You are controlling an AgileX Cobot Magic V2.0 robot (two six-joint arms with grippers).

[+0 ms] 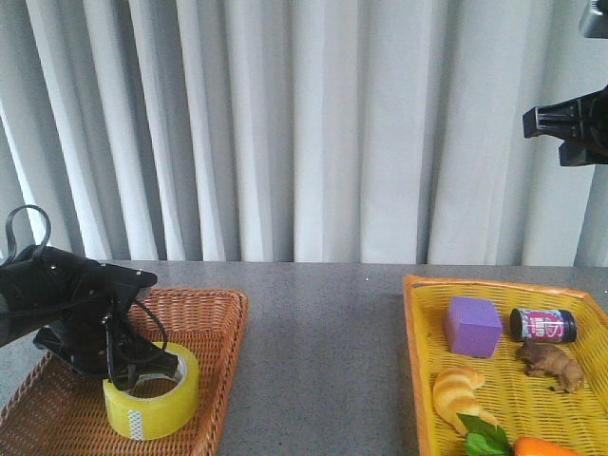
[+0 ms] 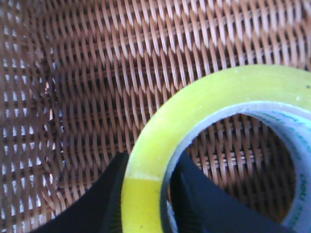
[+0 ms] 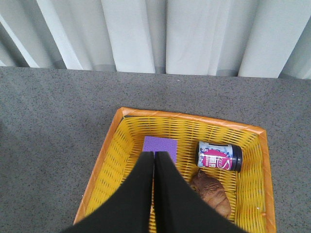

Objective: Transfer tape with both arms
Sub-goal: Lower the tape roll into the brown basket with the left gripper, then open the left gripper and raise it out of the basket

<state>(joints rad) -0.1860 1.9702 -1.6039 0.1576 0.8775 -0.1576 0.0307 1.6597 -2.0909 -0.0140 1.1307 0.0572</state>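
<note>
The lower edge of the tape is on the brown wicker basket's bottom, so the tape would lie flat, and it is now time for my left gripper to open.
The tape [image 1: 152,404], a yellow roll with a white printed core, lies flat in the brown wicker basket [image 1: 214,313] at the front left. My left gripper [image 1: 142,375] reaches down into that basket. In the left wrist view the left gripper [image 2: 149,162] is shut on the tape's [image 2: 204,111] wall, with one finger outside the roll and one inside the core. My right gripper [image 1: 534,121] hangs high at the far right, above the yellow basket [image 1: 418,380]. In the right wrist view the right gripper [image 3: 154,154] is shut and empty.
The yellow basket [image 3: 121,145] holds a purple block [image 1: 472,326], a dark jar with a pink label [image 1: 542,325], a brown toy [image 1: 551,363], a croissant [image 1: 458,391] and an orange thing with green leaves [image 1: 489,435]. Grey tabletop lies between the baskets; curtains hang behind.
</note>
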